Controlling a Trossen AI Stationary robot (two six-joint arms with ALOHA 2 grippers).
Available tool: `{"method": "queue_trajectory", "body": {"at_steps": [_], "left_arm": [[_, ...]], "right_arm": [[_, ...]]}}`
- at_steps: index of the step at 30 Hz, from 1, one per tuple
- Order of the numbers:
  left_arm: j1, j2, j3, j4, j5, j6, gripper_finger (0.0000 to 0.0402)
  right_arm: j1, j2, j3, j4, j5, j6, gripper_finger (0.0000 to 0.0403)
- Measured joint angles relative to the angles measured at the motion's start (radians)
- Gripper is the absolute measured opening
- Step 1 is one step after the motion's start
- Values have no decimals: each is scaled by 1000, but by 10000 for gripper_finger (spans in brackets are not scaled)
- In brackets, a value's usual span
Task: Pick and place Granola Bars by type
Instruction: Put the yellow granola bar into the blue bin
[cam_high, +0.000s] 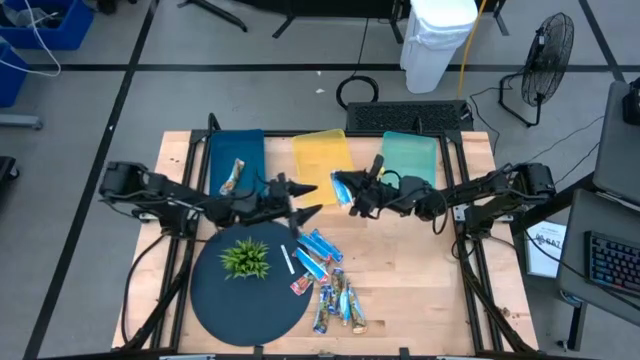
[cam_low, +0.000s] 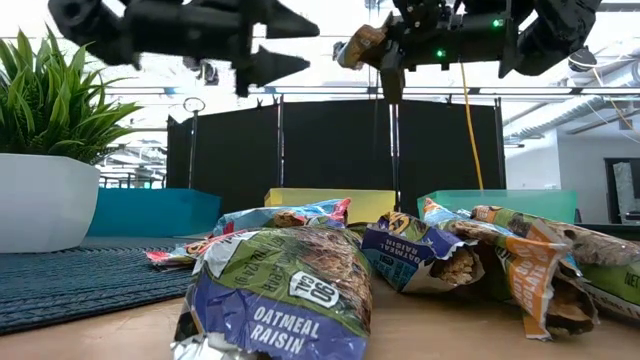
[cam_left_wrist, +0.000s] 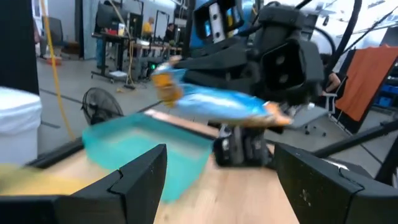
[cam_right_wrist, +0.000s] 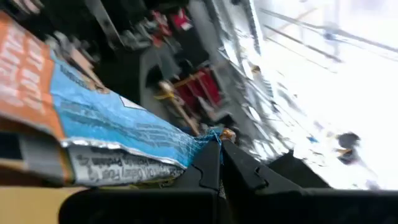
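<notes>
My left gripper reaches the granola bar next and picks it up by its free light-blue end (cam_high: 346, 199) to sort it into the blue bin.
A light-blue granola bar (cam_left_wrist: 211, 104) hangs in the air above the table's middle, in front of the yellow bin (cam_high: 322, 155), with my right gripper (cam_right_wrist: 219, 155) shut on it. My left gripper (cam_high: 315, 198) stands open just to the bar's left, level and pointing at it, with nothing between its fingers (cam_left_wrist: 140, 177). Several more bars (cam_high: 328, 282) lie heaped on the wood beside the dark round mat (cam_high: 240, 300). One bar (cam_high: 232, 178) lies in the blue bin (cam_high: 238, 158). The teal bin (cam_high: 408, 155) stands at the far right. My right gripper pinches the bar's crimped end seam (cam_right_wrist: 202, 142) between its two fingertips. The fingers come roughly level from the table's right. The bar sticks out beyond them toward the left arm, lifted clear of the table and bins.
A small green plant (cam_high: 245, 258) in a white pot stands on the mat, with a thin white stick (cam_high: 287, 260) beside it. The three bins line the table's far edge. Bare wood lies at the table's right and near right.
</notes>
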Motion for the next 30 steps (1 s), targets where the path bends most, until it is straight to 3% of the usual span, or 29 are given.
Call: {"method": "queue_trajectory", "body": {"at_steps": [8, 19, 30], "left_arm": [[26, 101, 153, 1, 53, -72, 294], [121, 221, 228, -2, 79, -520, 294], [136, 232, 234, 85, 119, -588, 294]], "right_arm": [[-26, 0, 0, 69, 85, -101, 0], [-59, 0, 0, 68, 86, -106, 0], [-64, 0, 0, 52, 85, -106, 0]]}}
